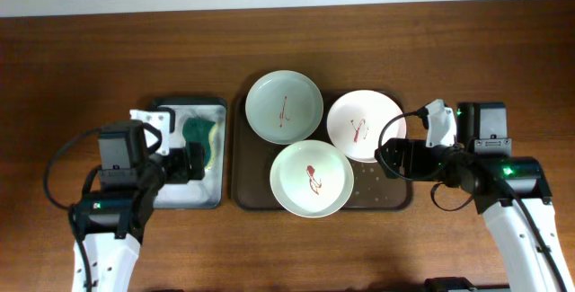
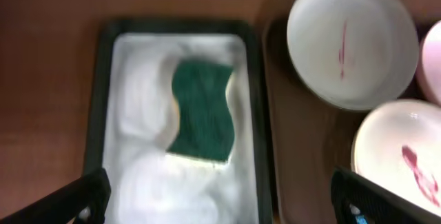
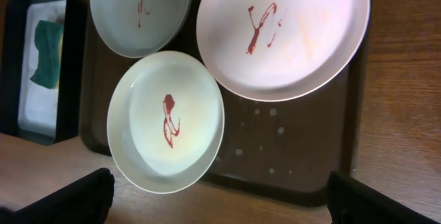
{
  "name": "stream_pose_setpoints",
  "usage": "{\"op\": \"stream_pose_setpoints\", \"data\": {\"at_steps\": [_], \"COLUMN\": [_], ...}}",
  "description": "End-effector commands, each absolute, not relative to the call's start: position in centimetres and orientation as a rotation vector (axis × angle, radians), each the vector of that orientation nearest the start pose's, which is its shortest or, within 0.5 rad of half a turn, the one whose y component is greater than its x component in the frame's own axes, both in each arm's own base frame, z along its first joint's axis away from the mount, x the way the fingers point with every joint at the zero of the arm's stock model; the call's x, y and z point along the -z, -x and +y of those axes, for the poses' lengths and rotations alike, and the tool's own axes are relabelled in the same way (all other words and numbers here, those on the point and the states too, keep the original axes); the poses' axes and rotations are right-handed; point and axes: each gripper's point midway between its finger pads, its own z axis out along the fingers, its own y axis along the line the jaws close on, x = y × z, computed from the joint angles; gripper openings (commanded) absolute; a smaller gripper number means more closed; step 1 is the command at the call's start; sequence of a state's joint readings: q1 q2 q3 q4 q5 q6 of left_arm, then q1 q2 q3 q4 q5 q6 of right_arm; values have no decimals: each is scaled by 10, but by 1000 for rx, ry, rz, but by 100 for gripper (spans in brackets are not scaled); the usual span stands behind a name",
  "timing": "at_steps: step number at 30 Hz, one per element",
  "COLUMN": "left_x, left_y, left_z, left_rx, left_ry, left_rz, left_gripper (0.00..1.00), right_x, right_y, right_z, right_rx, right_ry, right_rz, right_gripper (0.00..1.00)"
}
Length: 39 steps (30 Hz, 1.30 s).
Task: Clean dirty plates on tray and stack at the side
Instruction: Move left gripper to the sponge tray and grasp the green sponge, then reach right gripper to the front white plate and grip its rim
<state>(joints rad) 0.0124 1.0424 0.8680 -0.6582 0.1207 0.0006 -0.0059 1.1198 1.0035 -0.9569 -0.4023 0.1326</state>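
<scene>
The sponge's yellow bottom should stay free to clean plates, so my left gripper should next grab the green sponge across its narrow middle (image 1: 200,140) (image 2: 202,109) from above.
Three plates lie on the dark brown tray (image 1: 386,195), each with a reddish-brown smear: the pale green plate (image 1: 284,106) at the back, the pinkish white plate (image 1: 364,126) on the right, the cream white plate (image 1: 311,178) in front. My left gripper (image 1: 190,163) is open and empty above the small black tray, with the green sponge (image 2: 201,110) ahead of its fingers (image 2: 220,203). My right gripper (image 1: 392,159) is open and empty over the brown tray's right part; its fingers (image 3: 220,203) sit just off the tray's edge (image 3: 296,176), near the cream plate (image 3: 165,120) and the pinkish plate (image 3: 282,34).
The small black tray (image 1: 218,148) with a white foamy inside stands left of the brown tray, almost touching it. Bare wooden table (image 1: 449,58) surrounds both trays. White droplets speckle the brown tray's floor (image 3: 265,131).
</scene>
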Motion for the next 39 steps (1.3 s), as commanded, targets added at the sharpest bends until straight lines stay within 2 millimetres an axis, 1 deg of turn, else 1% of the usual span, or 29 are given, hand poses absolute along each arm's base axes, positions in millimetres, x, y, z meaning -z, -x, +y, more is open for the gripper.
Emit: {"op": "stream_pose_setpoints", "data": {"at_steps": [1,2,4,5,7,11,15,18,21,23,26,29,30,32,34,37,38,39], "left_x": [-187,-182,-166,-149,-131,-94,-58,-40,-23,-17,-15,-15,-16,-16,-16,-13,-9,-6], "left_y": [-330,-336,-346,-353,-359,-367,-371,-372,-371,-370,-371,-372,-372,-373,-373,-368,-365,-362], "left_z": [-19,-18,-12,-11,-11,-11,-12,-12,-13,-13,-16,-18,-20,-21,-21,-20,-20,-20], "left_rx": [149,138,100,99,100,105,108,111,122,123,125,126,127,128,128,122,123,123], "left_ry": [-47,-42,-24,-21,-18,-14,-11,-10,-10,-9,-21,-29,-34,-39,-38,-36,-35,-35], "left_rz": [2330,2337,2375,2417,2459,2544,2617,2658,2694,2706,2710,2704,2702,2699,2700,2723,2736,2748], "left_gripper": [99,99,100,100,100,92,80,77,75,74,75,73,70,61,57,35,16,5], "right_x": [-187,-187,-187,-187,-187,-187,-187,-187,-187,-187,-187,-187,-187,-187,-187,-187,-187,-187], "right_y": [-270,-270,-270,-270,-270,-270,-270,-270,-270,-270,-270,-270,-270,-270,-270,-270,-270,-270], "right_z": [71,71,71,71,71,71,71,71,71,71,71,71,71,71,70,70,70,70], "right_rx": [-608,-608,-608,-608,-608,-607,-607,-607,-607,-607,-606,-606,-606,-606,-602,-602,-602,-602], "right_ry": [-32,-32,-32,-32,-32,-32,-32,-32,-32,-32,-32,-32,-32,-32,-33,-33,-33,-34], "right_rz": [2594,2594,2594,2594,2594,2594,2594,2594,2594,2593,2593,2593,2593,2593,2594,2594,2595,2596], "right_gripper": [99,99,99,99,99,99,99,99,99,99,99,99,99,99,99,99,99,99]}}
